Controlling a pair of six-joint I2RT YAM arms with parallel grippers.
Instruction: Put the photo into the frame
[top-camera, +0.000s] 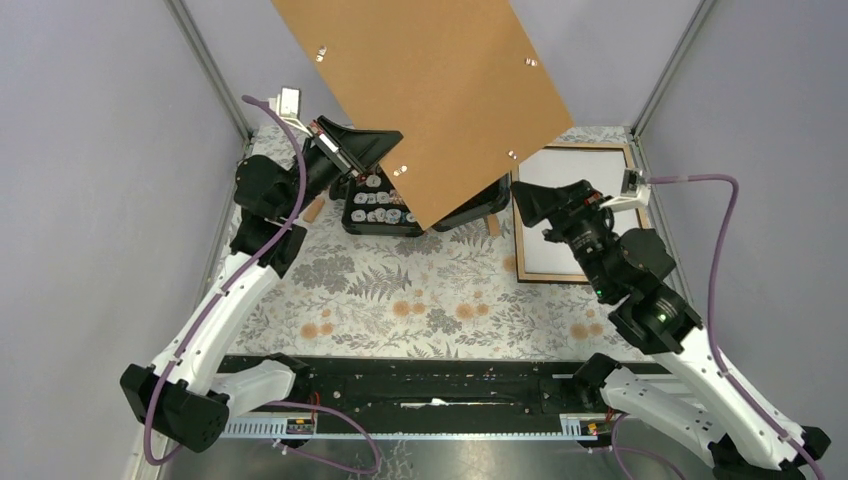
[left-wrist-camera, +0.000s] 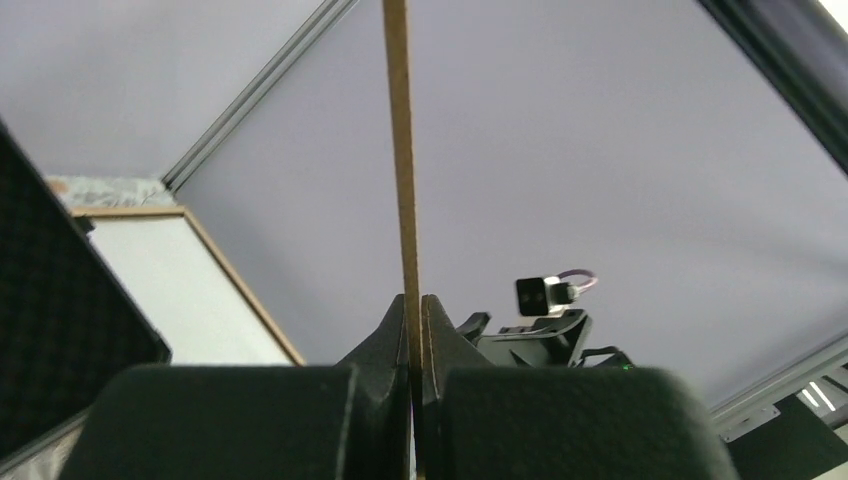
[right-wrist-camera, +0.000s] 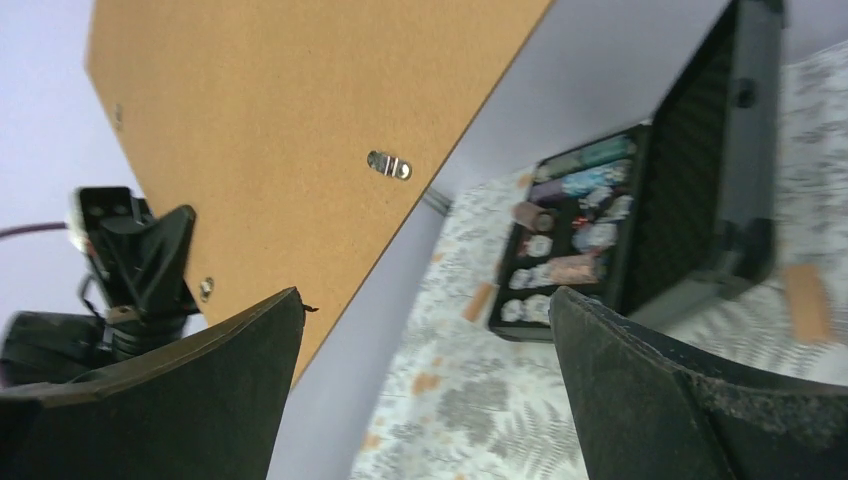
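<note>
I will pinch the backing board's free edge near its bottom corner (top-camera: 465, 201) with my right gripper. That will leave the opposite edge clear for the frame (top-camera: 590, 147).
My left gripper (top-camera: 388, 148) is shut on the lower edge of a plain brown backing board (top-camera: 420, 90), held tilted high over the table's back. In the left wrist view the board (left-wrist-camera: 398, 150) stands edge-on between the closed fingers (left-wrist-camera: 414, 305). The frame (top-camera: 590, 147), with a light wood rim, lies flat at the back right, and a white surface (top-camera: 560, 250) fills its inside. The photo's printed side is out of view. My right gripper (top-camera: 522, 205) hovers open over the frame's left edge, nothing between its fingers (right-wrist-camera: 425, 300), facing the board (right-wrist-camera: 280, 110).
An open black case of poker chips (top-camera: 385, 210) sits at the back centre under the board, its lid up (right-wrist-camera: 700, 180). Small tan pieces (top-camera: 313, 210) (top-camera: 492, 225) lie beside it on the floral cloth. Grey walls enclose the table on three sides.
</note>
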